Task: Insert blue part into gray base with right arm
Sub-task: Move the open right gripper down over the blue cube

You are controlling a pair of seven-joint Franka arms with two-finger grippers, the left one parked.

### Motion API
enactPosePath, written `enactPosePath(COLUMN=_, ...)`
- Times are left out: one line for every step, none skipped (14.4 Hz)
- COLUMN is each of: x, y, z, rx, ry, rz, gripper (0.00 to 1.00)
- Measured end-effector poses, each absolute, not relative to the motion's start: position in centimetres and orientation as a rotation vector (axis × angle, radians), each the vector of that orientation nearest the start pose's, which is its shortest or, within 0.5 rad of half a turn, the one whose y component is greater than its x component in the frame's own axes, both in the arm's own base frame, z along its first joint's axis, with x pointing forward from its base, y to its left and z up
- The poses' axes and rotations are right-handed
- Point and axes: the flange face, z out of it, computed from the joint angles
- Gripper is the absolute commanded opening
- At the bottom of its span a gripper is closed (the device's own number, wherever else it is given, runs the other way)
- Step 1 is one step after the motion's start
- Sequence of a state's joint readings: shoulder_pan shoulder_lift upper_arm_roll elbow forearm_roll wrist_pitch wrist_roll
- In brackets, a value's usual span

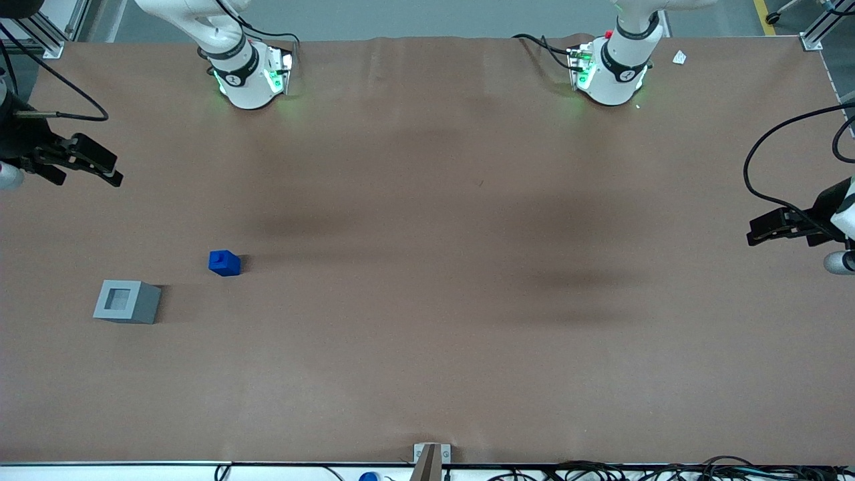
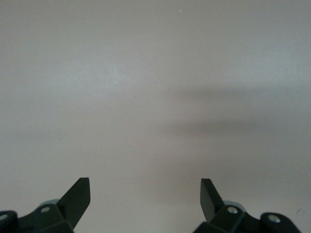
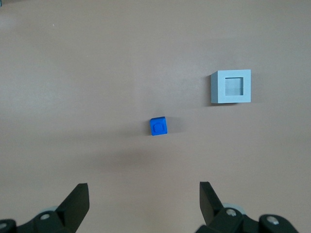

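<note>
The right gripper will next grab the blue part by its sides below the stud (image 1: 230,267), so that the blue part can go into the gray base's square socket (image 1: 117,299).
The blue part (image 1: 224,263) stands on the brown table with its stud up, toward the working arm's end; it also shows in the right wrist view (image 3: 158,126). The gray base (image 1: 127,302) sits close beside it, nearer to the front camera, with its square socket facing up and empty (image 3: 232,87). The two blocks are apart. My right gripper (image 1: 92,175) hangs above the table, farther from the front camera than both blocks, and is well apart from them. Its fingers are open and empty in the right wrist view (image 3: 144,191).
The right arm's green-lit base (image 1: 250,77) stands at the table's back edge. A small white scrap (image 1: 679,57) lies near the parked arm's base. A metal bracket (image 1: 431,457) and cables run along the table's front edge.
</note>
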State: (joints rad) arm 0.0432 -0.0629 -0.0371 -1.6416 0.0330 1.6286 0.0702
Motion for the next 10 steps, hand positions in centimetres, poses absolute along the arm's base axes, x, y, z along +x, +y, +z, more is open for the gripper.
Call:
enactPosePath(x=54.06, y=0.60, z=63.02, rx=-3.102, ry=0.101, rz=-0.074, gripper=1.00)
enactPosePath(x=54.07, y=0.60, z=62.98, rx=-3.102, ry=0.101, rz=-0.073, gripper=1.00)
enactPosePath(x=54.08, y=0.60, z=62.96, rx=-3.102, ry=0.101, rz=-0.073, gripper=1.00)
enactPosePath(x=54.09, y=0.59, z=62.96, rx=-3.102, ry=0.101, rz=-0.073, gripper=1.00)
enactPosePath(x=54.09, y=0.58, z=62.96, rx=-3.102, ry=0.102, rz=-0.073, gripper=1.00)
enactPosePath(x=54.09, y=0.56, z=62.95, rx=-3.102, ry=0.103, rz=-0.073, gripper=1.00)
enactPosePath(x=54.12, y=0.53, z=62.90, rx=-3.102, ry=0.103, rz=-0.071, gripper=1.00)
enactPosePath(x=54.18, y=0.52, z=62.80, rx=-3.102, ry=0.104, rz=-0.068, gripper=1.00)
enactPosePath(x=54.29, y=0.49, z=62.59, rx=-3.103, ry=0.105, rz=-0.063, gripper=1.00)
enactPosePath(x=54.47, y=0.41, z=62.24, rx=-3.103, ry=0.108, rz=-0.053, gripper=1.00)
